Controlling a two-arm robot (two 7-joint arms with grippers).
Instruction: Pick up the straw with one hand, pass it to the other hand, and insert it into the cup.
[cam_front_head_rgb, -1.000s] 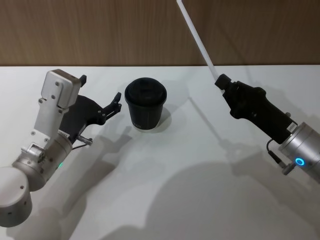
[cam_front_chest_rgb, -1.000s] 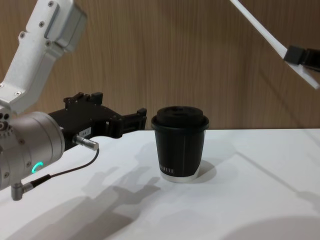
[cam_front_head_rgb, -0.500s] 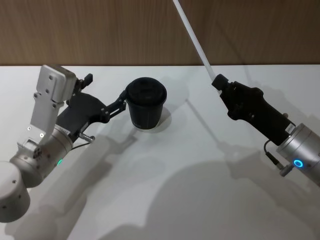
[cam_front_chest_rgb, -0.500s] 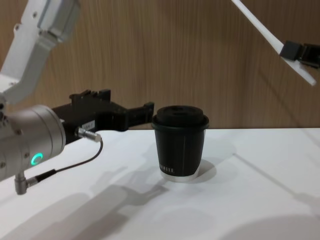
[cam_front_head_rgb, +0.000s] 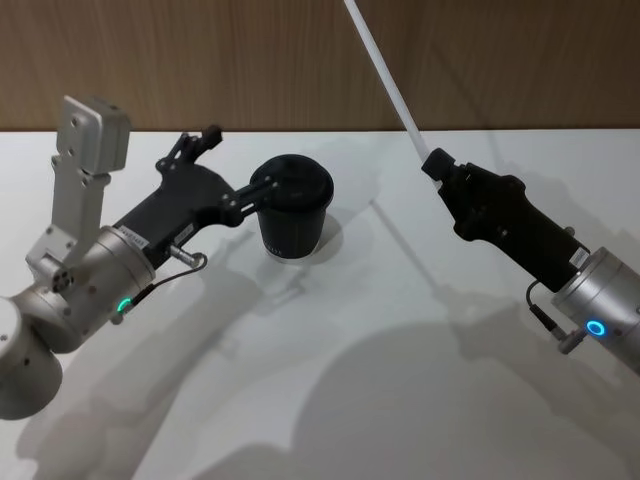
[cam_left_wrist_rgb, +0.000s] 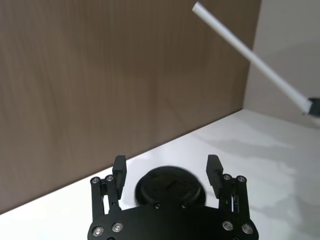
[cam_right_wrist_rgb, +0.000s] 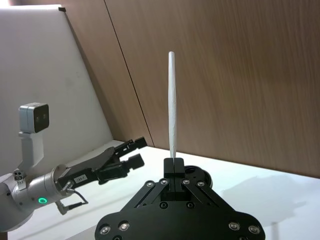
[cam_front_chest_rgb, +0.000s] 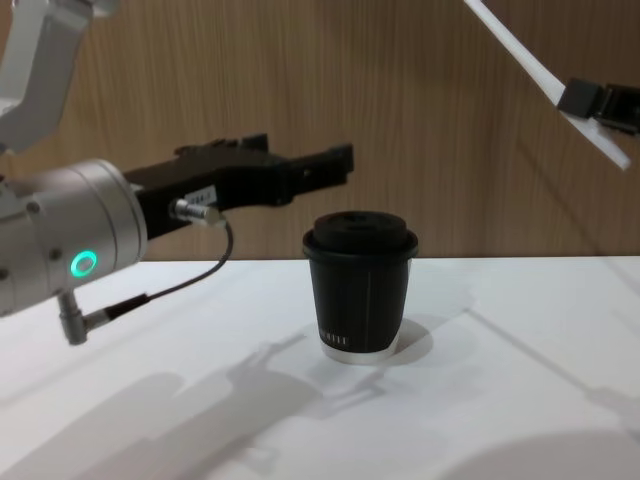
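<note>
The straw is held near its lower end by my right gripper's closed fingers, so my left gripper needs to grab the white straw by its bare upper length (cam_front_head_rgb: 367, 41) (cam_right_wrist_rgb: 172, 85) next.
My right gripper (cam_front_head_rgb: 436, 164) is shut on the lower end of the white straw (cam_front_head_rgb: 385, 72). The straw slants up and away, high above the table to the right of the cup. The same gripper (cam_right_wrist_rgb: 173, 163) and straw (cam_right_wrist_rgb: 172, 105) show in the right wrist view, and the straw (cam_front_chest_rgb: 515, 48) shows in the chest view. The black lidded cup (cam_front_head_rgb: 291, 207) stands upright on the white table (cam_front_head_rgb: 350, 380). My left gripper (cam_front_head_rgb: 242, 158) is open and hovers just above and to the left of the cup's lid (cam_left_wrist_rgb: 169, 186). Its fingers (cam_left_wrist_rgb: 119, 166) straddle the lid without touching it. From the chest, this gripper (cam_front_chest_rgb: 340, 160) sits above the cup (cam_front_chest_rgb: 360, 285).
A wood-panelled wall (cam_front_head_rgb: 200, 60) runs along the table's far edge. White tabletop lies around the cup and in front of both arms.
My left gripper has lifted from beside the cup and moved forward to just above its lid, still open. The right gripper and straw have barely shifted.
</note>
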